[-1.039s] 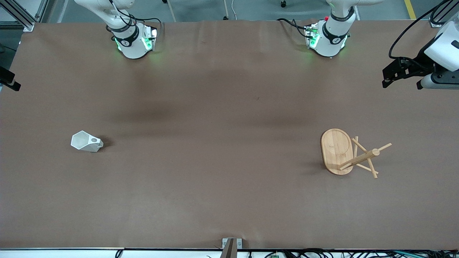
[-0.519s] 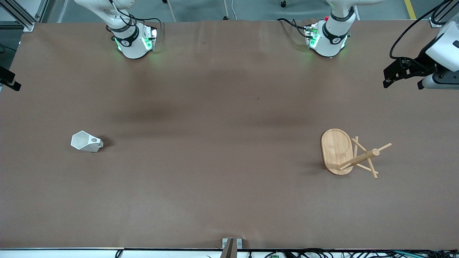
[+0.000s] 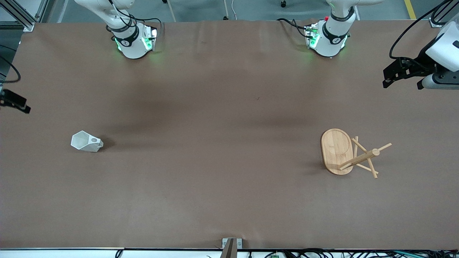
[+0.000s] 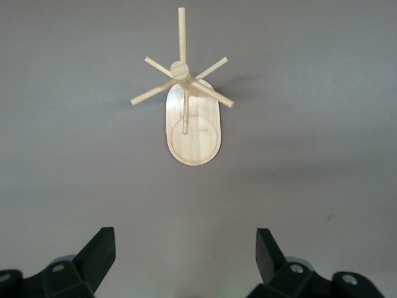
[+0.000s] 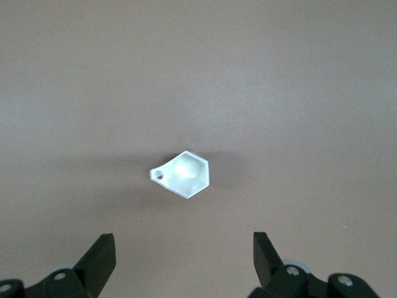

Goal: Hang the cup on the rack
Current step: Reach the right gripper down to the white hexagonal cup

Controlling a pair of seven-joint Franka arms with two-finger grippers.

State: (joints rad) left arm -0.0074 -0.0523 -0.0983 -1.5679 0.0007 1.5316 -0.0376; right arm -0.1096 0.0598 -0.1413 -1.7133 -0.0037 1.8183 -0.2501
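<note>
Next, my right gripper grabs the cup by its open rim, so the cup's end with the hole stays free to hang on the rack.
The white faceted cup (image 3: 86,141) (image 5: 183,175) stands upright on the brown table, toward the right arm's end. The bamboo rack (image 3: 342,152) (image 4: 192,124) stands on its oval base toward the left arm's end, pegs fanning out from the post. My right gripper (image 3: 16,102) (image 5: 184,248) hangs high at the table's edge and looks down on the cup, open and empty. My left gripper (image 3: 401,83) (image 4: 185,248) hovers high at the other end, looking down on the rack, open and empty.
The brown table cover (image 3: 222,161) is bare between the cup and the rack. The two arm bases (image 3: 132,39) (image 3: 328,37) stand along the edge farthest from the front camera. A small metal bracket (image 3: 231,243) sits at the nearest edge.
My right gripper has moved down the front view at the table's edge, closer to the cup. The left gripper, cup and rack have stayed put.
</note>
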